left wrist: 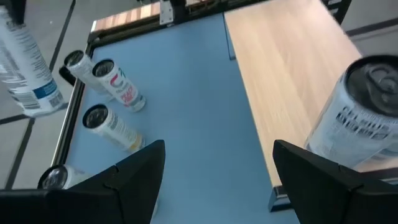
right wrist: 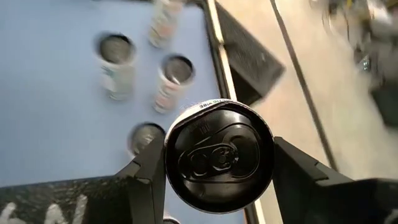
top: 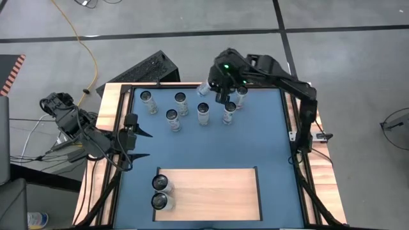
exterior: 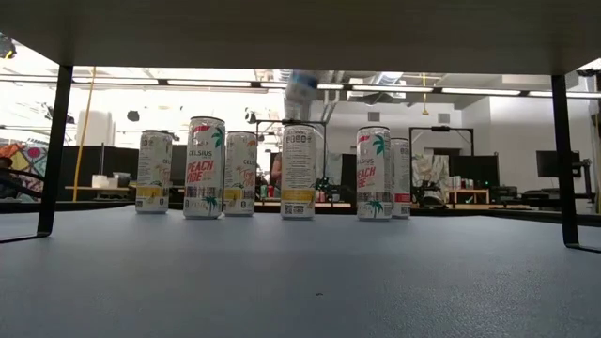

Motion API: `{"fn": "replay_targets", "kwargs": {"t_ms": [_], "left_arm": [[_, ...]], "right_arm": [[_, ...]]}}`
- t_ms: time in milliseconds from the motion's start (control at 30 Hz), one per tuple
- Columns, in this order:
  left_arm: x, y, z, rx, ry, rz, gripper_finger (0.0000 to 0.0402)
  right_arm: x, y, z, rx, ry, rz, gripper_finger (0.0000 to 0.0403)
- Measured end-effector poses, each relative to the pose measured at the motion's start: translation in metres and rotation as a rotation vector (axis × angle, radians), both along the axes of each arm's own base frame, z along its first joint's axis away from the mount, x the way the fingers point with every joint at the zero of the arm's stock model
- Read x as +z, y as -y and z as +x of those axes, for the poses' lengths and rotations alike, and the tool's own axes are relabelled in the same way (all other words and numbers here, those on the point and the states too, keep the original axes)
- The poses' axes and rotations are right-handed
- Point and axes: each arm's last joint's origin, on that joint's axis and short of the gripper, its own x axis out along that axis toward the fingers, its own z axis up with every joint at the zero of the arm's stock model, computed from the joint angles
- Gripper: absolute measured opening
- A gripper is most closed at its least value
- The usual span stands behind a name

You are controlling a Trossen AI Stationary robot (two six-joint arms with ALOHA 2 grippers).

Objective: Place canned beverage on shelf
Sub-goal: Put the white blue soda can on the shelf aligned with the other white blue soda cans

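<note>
The white can (top: 203, 88) is hanging tilted, still far short of the pale wooden shelf (top: 217, 191), and the left gripper isn't holding it yet. The robot's right gripper needs to move the can about 12 cm across toward the left gripper and about 5 cm up before it lets go of the can.
A white canned beverage (right wrist: 219, 157) hangs above the far row of cans, with my right gripper (right wrist: 217, 165) shut on it; in the high view the gripper (top: 215, 88) is at the table's far middle. The low view shows this can (exterior: 300, 90) tilted above the row. Several more cans (top: 203, 113) stand upright on the blue surface at the far side. The pale wooden shelf (top: 217, 191) lies at the near middle, with two cans (top: 160, 192) standing on its left end. My left gripper (top: 138, 144) waits open at the left edge, with nothing between its fingers (left wrist: 140, 165). My right gripper pinches the can between its two fingers, one on each side of the wall just under the top rim (right wrist: 170, 138). The fingers slant down from the far right. The can is lifted clear of the table and tilted, with its top turned toward the wrist.
Wooden side strips (top: 108, 108) and a black frame (top: 295, 137) border the blue surface (top: 211, 147). Black posts (exterior: 53, 150) stand at the sides in the low view. A black box (top: 144, 70) lies beyond the far left corner. Bare blue surface lies between the cans and the shelf.
</note>
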Motion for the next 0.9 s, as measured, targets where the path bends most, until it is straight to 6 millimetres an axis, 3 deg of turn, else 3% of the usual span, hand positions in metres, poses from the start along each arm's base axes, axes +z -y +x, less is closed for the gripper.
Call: {"fn": "replay_targets", "kwargs": {"t_ms": [367,500,600,700,900], "left_arm": [[0.007,0.005,0.004,-0.065,0.061,-0.045,0.0286],[0.011,0.006,0.006,-0.091,0.098,-0.059,0.0286],[0.013,0.007,0.007,-0.090,0.123,-0.053,0.0286],[0.014,0.006,0.007,-0.069,0.138,-0.018,0.0286],[0.012,0.007,0.020,0.070,0.178,0.111,0.0286]], "right_arm": [[0.012,-0.102,-0.001,0.484,-0.054,-0.210,0.0197],[0.008,-0.130,0.004,0.531,-0.058,-0.247,0.0197],[0.008,-0.133,0.003,0.394,-0.040,-0.230,0.0197],[0.011,-0.126,0.004,0.127,0.053,-0.158,0.0197],[0.012,-0.108,0.004,-0.317,0.277,0.143,0.0197]]}}
